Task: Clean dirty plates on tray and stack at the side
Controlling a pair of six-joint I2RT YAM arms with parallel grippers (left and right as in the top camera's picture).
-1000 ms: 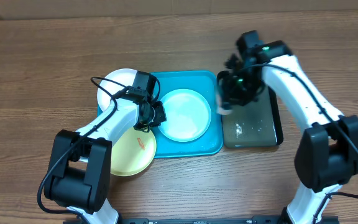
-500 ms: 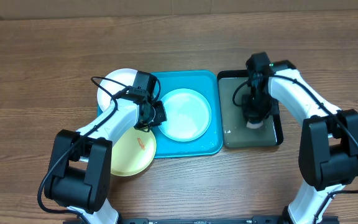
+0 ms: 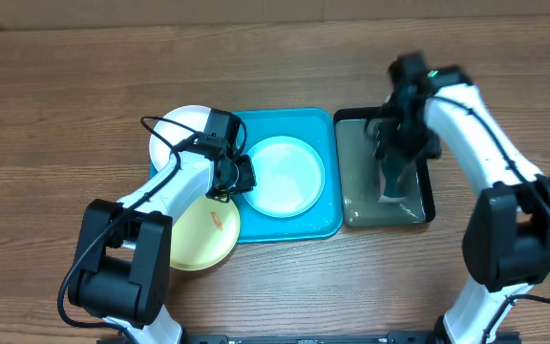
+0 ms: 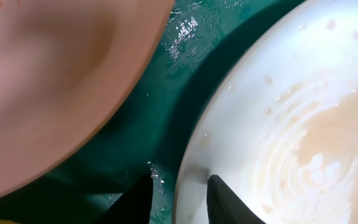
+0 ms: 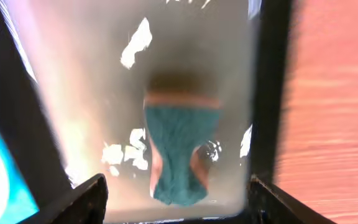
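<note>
The pale cyan plate needs to be drained and stacked aside. I should next use my left gripper to pick up the pale cyan plate's rim [image 3: 245, 188] [image 4: 179, 189] facing the pink plate.
The teal tray [image 3: 306, 225] holds a pale cyan plate [image 3: 285, 177], wet and streaked in the left wrist view [image 4: 291, 112]. My left gripper [image 3: 240, 179] sits at that plate's left rim. Its fingers [image 4: 225, 202] straddle the rim a little open, with a sliver of tray showing beside the outer finger. A pink plate [image 3: 178, 129] lies on the left of the tray, and a yellow-green plate [image 3: 203, 234] with an orange smear lies in front of it. My right gripper [image 3: 394, 162] hovers open over a green sponge [image 5: 179, 152].
The sponge rests in a glossy black tray [image 3: 361, 205] of shallow water right of the teal tray, its dark rim [image 5: 269, 93] showing in the right wrist view. Another plate's edge [image 4: 55, 93] lies close beside my left fingers. Bare wooden table surrounds everything.
My right gripper went down into the black tray, opened, let go of the sponge and rose slightly. My left jaws have loosened a little at the cyan plate's rim.
</note>
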